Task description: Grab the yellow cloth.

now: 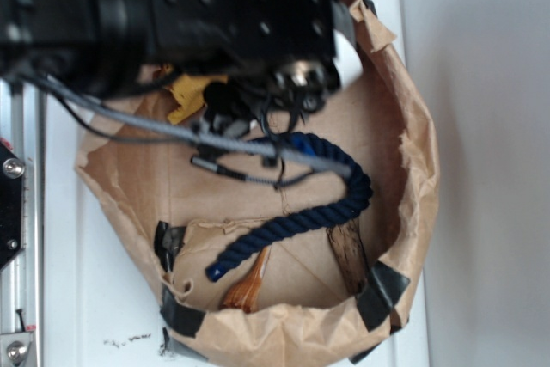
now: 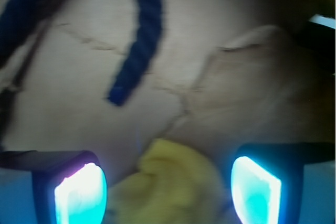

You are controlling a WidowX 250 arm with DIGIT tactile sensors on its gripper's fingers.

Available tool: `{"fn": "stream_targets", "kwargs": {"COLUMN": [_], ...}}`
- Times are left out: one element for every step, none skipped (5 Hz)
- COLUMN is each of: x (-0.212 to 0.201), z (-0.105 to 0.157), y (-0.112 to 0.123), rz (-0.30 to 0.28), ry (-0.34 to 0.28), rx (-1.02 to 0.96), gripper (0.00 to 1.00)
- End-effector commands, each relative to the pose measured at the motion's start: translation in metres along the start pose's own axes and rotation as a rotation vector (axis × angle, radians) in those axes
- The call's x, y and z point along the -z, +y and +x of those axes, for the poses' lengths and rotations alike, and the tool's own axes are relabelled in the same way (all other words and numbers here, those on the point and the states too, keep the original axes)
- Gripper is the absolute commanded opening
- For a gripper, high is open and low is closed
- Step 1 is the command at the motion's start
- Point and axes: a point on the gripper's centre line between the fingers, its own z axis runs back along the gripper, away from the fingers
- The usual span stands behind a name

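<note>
My gripper needs to go lower first and then close on the cloth, because its fingers are still above the yellow cloth (image 2: 170,184).
The yellow cloth (image 2: 170,184) lies crumpled on the brown paper between my two glowing fingertips (image 2: 81,195), with a gap on each side. My gripper (image 2: 168,192) is open and straddles it. In the exterior view only a corner of the yellow cloth (image 1: 191,94) shows under the black arm, at the back left of the paper-lined bin. My gripper (image 1: 225,109) is mostly hidden there among dark parts and cables.
A dark navy twisted rope (image 1: 296,212) curls across the bin floor and also shows in the wrist view (image 2: 137,45). An orange-brown wooden piece (image 1: 247,288) and a dark wooden piece (image 1: 346,255) lie near the front. The brown paper wall (image 1: 411,161) rings everything.
</note>
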Motion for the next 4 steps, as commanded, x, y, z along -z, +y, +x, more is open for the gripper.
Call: {"fn": "stream_targets", "kwargs": {"x": [-0.001,0.015,0.032,0.034], "z": [-0.015,-0.014,-0.021,-0.021], "y": [0.016,0.013,-0.005,-0.012], "rz": [0.13,0.098,0.114,0.109], "ry": [-0.02,0.037,0.05,0.058], "rx": [-0.018,0.035,0.079,0.078], "gripper": [1.0,1.0,1.0,1.0]}}
